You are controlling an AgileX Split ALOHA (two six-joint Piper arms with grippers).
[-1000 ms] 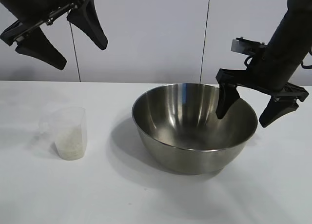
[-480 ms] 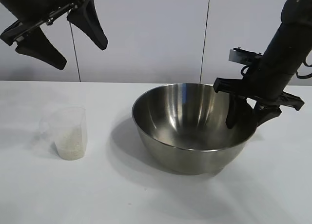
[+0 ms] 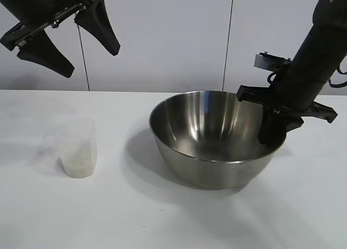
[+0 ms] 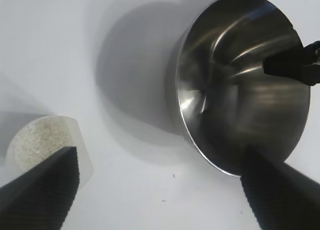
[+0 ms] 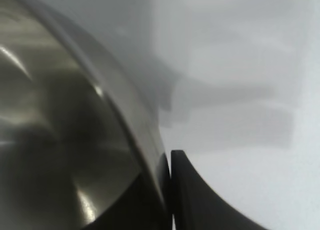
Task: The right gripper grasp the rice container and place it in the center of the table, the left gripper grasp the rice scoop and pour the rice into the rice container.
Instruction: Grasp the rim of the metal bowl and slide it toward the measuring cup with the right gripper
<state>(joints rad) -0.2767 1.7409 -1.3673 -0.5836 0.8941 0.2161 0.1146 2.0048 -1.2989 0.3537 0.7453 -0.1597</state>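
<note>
My left gripper should next grab the scoop's handle tab, to pour the scoop out into the metal bowl, since loose rice (image 3: 77, 158) lies in the scoop's bottom.
The rice container (image 3: 206, 135), a big shiny steel bowl, stands on the white table (image 3: 162, 216) right of middle. My right gripper (image 3: 269, 140) is shut on its right rim, one finger inside and one outside; the right wrist view shows the rim (image 5: 125, 99) pinched between the fingers (image 5: 200, 200). The rice scoop (image 3: 76, 148), a clear plastic cup, stands at the left with rice (image 3: 77, 161) in its bottom. My left gripper (image 3: 91, 62) hangs open high above the scoop; in its wrist view the scoop (image 4: 45, 140) and bowl (image 4: 240, 79) lie below its spread fingers.
A pale panelled wall (image 3: 173, 37) rises behind the table's far edge. Bare tabletop lies between the scoop and the bowl, and along the front. A couple of tiny dark specks (image 4: 173, 176) lie on the table near the bowl.
My right gripper has closed from wide open onto the bowl's right rim, and the bowl has shifted slightly to the right. The left arm and the scoop have not moved.
</note>
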